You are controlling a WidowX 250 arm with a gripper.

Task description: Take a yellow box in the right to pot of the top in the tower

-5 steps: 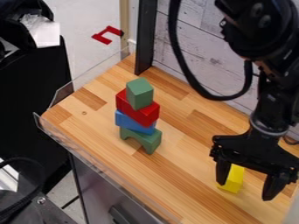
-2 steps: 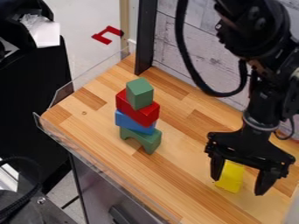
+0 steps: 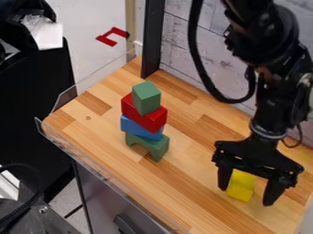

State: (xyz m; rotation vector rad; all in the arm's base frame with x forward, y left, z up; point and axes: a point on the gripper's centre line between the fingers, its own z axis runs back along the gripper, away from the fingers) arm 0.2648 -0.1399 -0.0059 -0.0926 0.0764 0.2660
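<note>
I should next grab the yellow block [image 3: 241, 186] by its opposite sides, to set it on the tower's top green cube.
The black gripper [image 3: 245, 195] hangs over the right part of the wooden table, its two fingers wide apart and pointing down. Between them, nearer the left finger, is a yellow block [image 3: 241, 186], its upper end partly behind the gripper's body. Left of the gripper stands the tower: a green arch block [image 3: 154, 146] at the bottom, a blue block [image 3: 141, 127] over it, then a red block [image 3: 144, 114] set askew, and a green cube [image 3: 147, 98] on top.
A clear plastic guard [image 3: 92, 176] runs along the table's left and front edges. Behind the table are a whitewashed plank wall [image 3: 202, 43] and a black post [image 3: 152, 39]. A black cable loops beside the arm.
The gripper has shifted left and slightly up in the view, so the yellow block now shows more fully between its fingers. The tower stands as before.
</note>
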